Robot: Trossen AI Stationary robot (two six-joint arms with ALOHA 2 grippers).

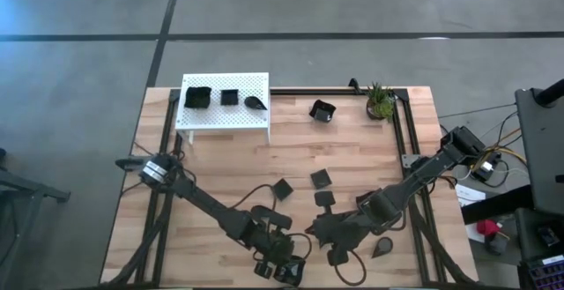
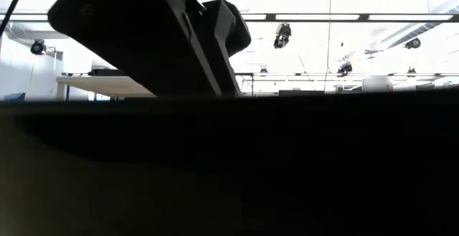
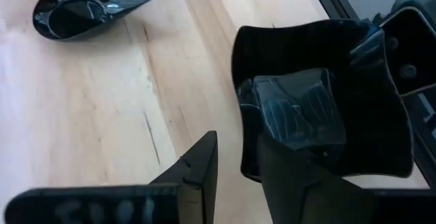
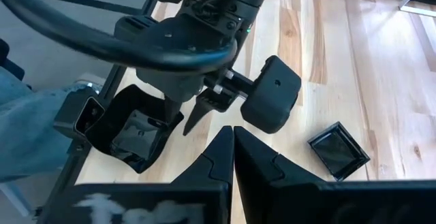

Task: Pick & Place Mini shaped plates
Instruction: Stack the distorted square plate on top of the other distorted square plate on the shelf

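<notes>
The larger black plate's upturned rim (image 3: 243, 139) should be grabbed by my left gripper next, so the plate can go on the white perforated platform.
A larger black plate with upturned rims (image 3: 327, 54) lies at the table's near edge; it also shows in the high view (image 1: 345, 262) and the right wrist view (image 4: 129, 135). My left gripper (image 3: 237, 149) is open, low over it, with one finger inside the plate and one outside its rim. A strip of wood shows between the outer finger (image 3: 201, 166) and the rim. My right gripper (image 4: 234, 130) is shut and empty, hovering just beyond my left one (image 1: 315, 231). A teardrop plate (image 3: 78, 9) lies on the wood to the right (image 1: 383, 248). My left gripper straddles the plate's rim (image 3: 240, 125) on the side nearest the arm, coming in slanting from the table's left. The outer finger stands clear of the rim. The inner finger (image 3: 300, 180) hides the plate under it, and I cannot tell whether it touches.
Two small square plates (image 1: 282, 187) (image 1: 320, 178) (image 1: 324, 198) lie mid-table, one also in the right wrist view (image 4: 338, 149). Another rimmed plate (image 1: 322, 110) and a potted plant (image 1: 381, 103) stand at the back. The white perforated platform (image 1: 225, 114) holds three plates. The low view is blocked by an arm.
</notes>
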